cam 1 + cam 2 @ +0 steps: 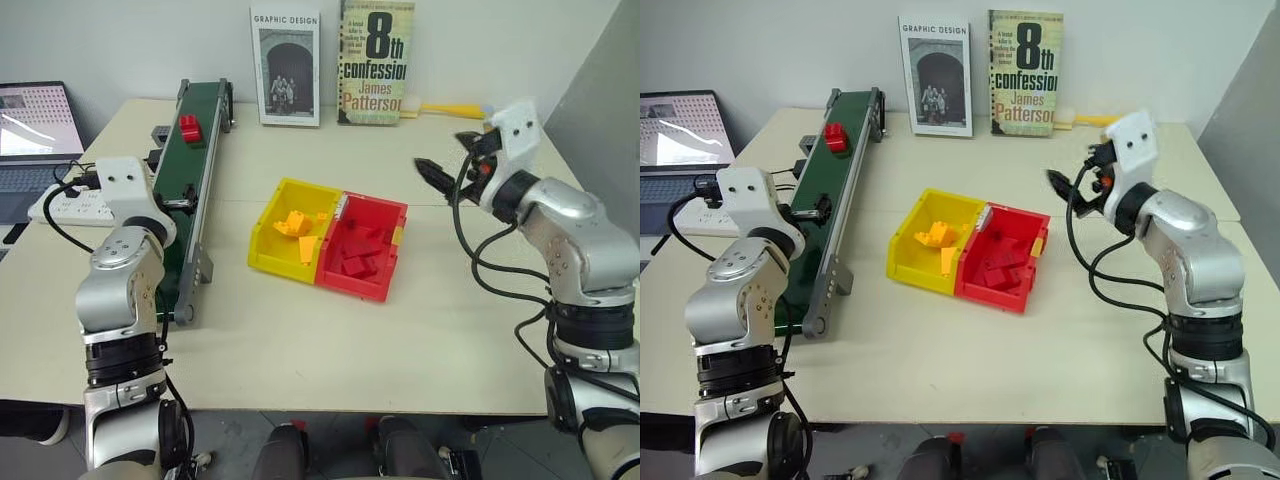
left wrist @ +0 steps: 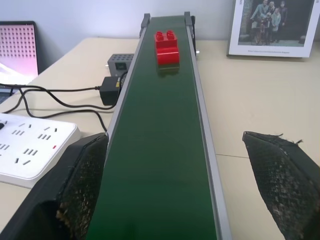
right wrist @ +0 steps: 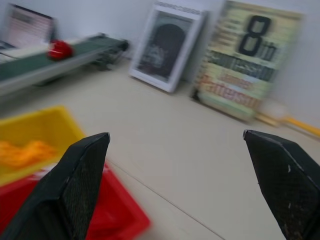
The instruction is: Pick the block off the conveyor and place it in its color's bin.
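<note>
The red block [image 1: 190,127] is far beyond my fingers, so they would miss it if I closed now. My left gripper needs to lower about 3 cm and wait for the belt to bring the block between its fingers before it closes on it.
The red block [image 1: 190,127] rides on the dark green conveyor [image 1: 197,165] near its far end, and it is also in the left wrist view [image 2: 167,47]. My left gripper [image 2: 174,137] is open and level, straddling the belt's near part well short of the block. The red bin [image 1: 350,284] sits mid-table with several red pieces inside, joined to a yellow bin [image 1: 278,270]. My right gripper [image 3: 176,134] is open and empty. It hovers above the table to the right of the bins [image 1: 428,170], pointing to the back left, toward the books.
Two books [image 1: 285,65] [image 1: 375,60] lean against the back wall, with a yellow-handled tool [image 1: 450,110] beside them. Left of the conveyor lie a laptop [image 1: 30,120], a white power strip [image 2: 30,150], cables and a grey adapter [image 2: 120,62].
</note>
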`<state>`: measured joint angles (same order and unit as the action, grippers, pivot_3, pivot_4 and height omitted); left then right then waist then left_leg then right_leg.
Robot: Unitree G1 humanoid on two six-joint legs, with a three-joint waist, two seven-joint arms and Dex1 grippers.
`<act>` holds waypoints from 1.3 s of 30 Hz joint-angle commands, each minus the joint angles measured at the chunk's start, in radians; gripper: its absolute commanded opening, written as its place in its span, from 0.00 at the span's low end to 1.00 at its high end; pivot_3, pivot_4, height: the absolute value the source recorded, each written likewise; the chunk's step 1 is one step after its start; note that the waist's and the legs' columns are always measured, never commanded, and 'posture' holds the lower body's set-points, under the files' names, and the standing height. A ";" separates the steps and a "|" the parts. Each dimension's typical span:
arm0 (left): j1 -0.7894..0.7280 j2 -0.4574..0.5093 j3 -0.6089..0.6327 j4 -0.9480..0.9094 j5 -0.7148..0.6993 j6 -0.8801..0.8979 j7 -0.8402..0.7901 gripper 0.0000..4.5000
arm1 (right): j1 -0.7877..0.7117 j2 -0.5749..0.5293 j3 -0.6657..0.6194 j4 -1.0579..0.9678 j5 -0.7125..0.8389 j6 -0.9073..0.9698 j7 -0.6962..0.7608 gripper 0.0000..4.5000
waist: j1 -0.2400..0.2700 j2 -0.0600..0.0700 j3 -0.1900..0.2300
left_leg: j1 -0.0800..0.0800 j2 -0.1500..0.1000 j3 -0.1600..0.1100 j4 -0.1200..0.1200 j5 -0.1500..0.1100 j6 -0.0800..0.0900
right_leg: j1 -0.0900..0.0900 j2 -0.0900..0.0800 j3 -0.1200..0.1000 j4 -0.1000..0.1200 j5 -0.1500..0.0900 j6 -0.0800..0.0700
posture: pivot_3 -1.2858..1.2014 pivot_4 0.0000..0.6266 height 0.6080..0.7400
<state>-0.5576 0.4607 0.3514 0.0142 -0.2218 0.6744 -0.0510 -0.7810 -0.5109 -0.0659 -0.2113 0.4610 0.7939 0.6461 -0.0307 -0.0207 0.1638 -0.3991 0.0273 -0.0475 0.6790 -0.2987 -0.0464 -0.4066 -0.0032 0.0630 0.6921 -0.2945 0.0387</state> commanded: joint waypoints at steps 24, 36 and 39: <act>-0.050 0.013 -0.005 0.072 0.018 0.027 0.026 1.00 | -0.066 -0.096 0.073 -0.126 0.182 0.095 0.210 1.00 | 0.002 0.000 0.000 | -0.001 0.000 -0.002 0.000 0.000 0.000 | 0.001 -0.002 -0.001 -0.001 0.000 0.000 | 0.52 0.24 1.00; -0.071 0.001 -0.016 0.114 0.024 0.006 0.033 0.96 | -0.062 -0.121 0.069 -0.137 0.203 0.109 0.200 1.00 | 0.003 0.000 0.000 | -0.001 0.001 -0.002 0.000 0.000 0.000 | 0.001 -0.002 -0.001 -0.002 0.000 0.000 | 0.52 0.24 1.00; -0.070 -0.001 -0.013 0.112 0.020 0.009 0.034 0.85 | -0.067 -0.124 0.070 -0.130 0.201 0.106 0.202 1.00 | 0.003 0.000 0.000 | -0.001 0.001 -0.002 0.000 0.000 0.000 | 0.001 -0.002 -0.001 -0.002 0.000 0.000 | 0.52 0.24 1.00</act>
<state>-0.6049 0.4564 0.3292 0.1442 -0.2107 0.7051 -0.0287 -0.8208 -0.6217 0.0239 -0.3122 0.6504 0.9076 0.8466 -0.0279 -0.0208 0.1638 -0.3998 0.0280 -0.0491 0.6794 -0.2987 -0.0464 -0.4060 -0.0051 0.0621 0.6905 -0.2945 0.0387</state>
